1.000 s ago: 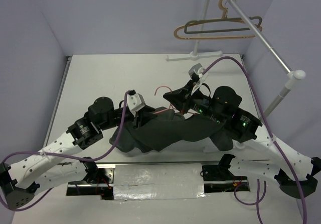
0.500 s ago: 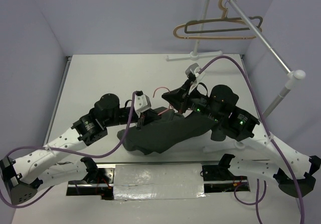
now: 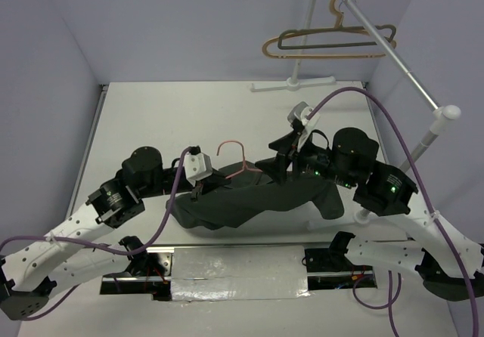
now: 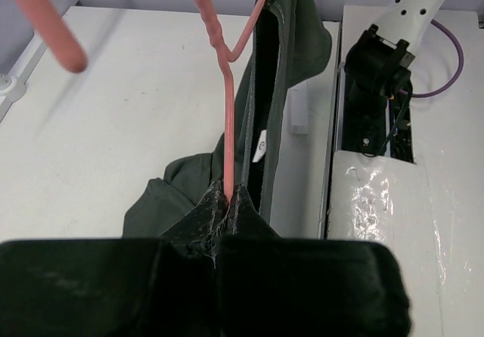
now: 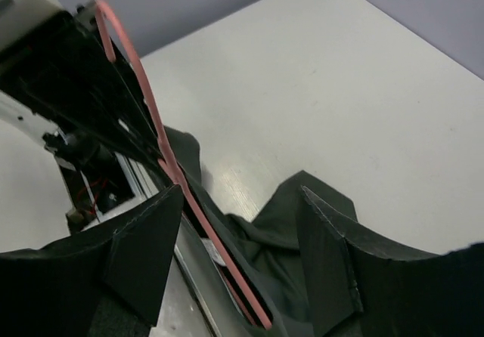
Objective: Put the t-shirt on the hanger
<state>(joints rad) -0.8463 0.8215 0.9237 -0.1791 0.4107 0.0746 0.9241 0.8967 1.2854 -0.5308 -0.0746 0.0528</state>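
Note:
The hanger's hook has to stay free to hang on the rack, so my right gripper will next grab the t-shirt's shoulder over the hanger's end (image 3: pixel 278 182) (image 5: pixel 274 319).
A dark grey t-shirt (image 3: pixel 253 197) lies draped over the thin pink hanger (image 3: pixel 240 163) at the middle of the table. The hanger's hook sticks up out of the collar. My left gripper (image 3: pixel 203 187) is at the shirt's left end. In the left wrist view it (image 4: pixel 227 195) is shut on the hanger's wire (image 4: pixel 227 125), with the t-shirt (image 4: pixel 281 65) hanging beside it. My right gripper (image 3: pixel 280 171) hovers over the shirt's right shoulder. The right wrist view shows it (image 5: pixel 242 193) open, holding nothing, with the hanger (image 5: pixel 175 172) and the t-shirt (image 5: pixel 302 224) below the jaws.
A white clothes rack (image 3: pixel 393 50) stands at the back right with a tan hanger (image 3: pixel 318 53) and a dark grey hanger (image 3: pixel 340 38) on its rail. Its base (image 3: pixel 291 85) rests on the far table edge. A foil-covered strip (image 3: pixel 238 265) runs along the near edge.
My left gripper has shut on the hanger's wire. My right gripper has opened and let go. The hanger's hook has moved left and a little to the front, and the shirt has settled lower and flatter.

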